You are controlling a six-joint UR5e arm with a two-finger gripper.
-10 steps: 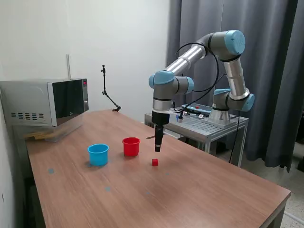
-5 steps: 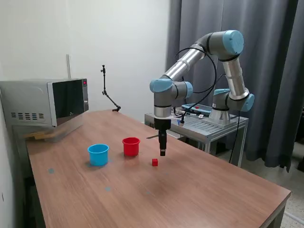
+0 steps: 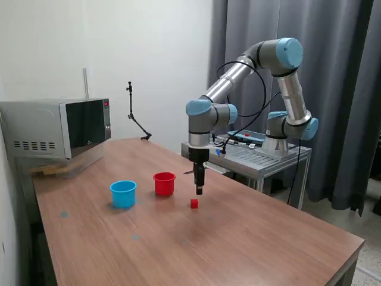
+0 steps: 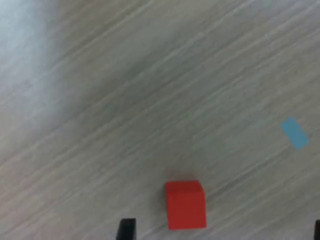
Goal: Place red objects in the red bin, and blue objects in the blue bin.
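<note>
The small red cube should go into the red bin (image 3: 164, 183), so next my gripper needs to grab its opposite sides, then drop it there.
One small red cube (image 3: 194, 204) lies on the wooden table (image 3: 238, 238), at the exterior view's right of the red cup (image 3: 164, 183). The light blue cup (image 3: 123, 193) stands to the left of the red cup. My gripper (image 3: 199, 191) points straight down, just above and slightly behind the cube, not touching it. In the wrist view the red cube (image 4: 186, 205) lies on the table between the spread fingertips (image 4: 125, 229), nearer to one of them; the gripper (image 4: 221, 232) is open and empty. No blue cubes and no second red cube are in view.
A microwave (image 3: 59, 128) stands at the table's far left corner. A thin black stand (image 3: 136, 116) is at the back edge. A metal cart (image 3: 262, 158) carries the arm's base behind the table. Small blue tape marks (image 3: 63, 214) (image 4: 294, 132) are on the tabletop.
The gripper swung a little to the exterior view's right, then back left, coming down lower over the red cube. The cube and cups have not moved.
</note>
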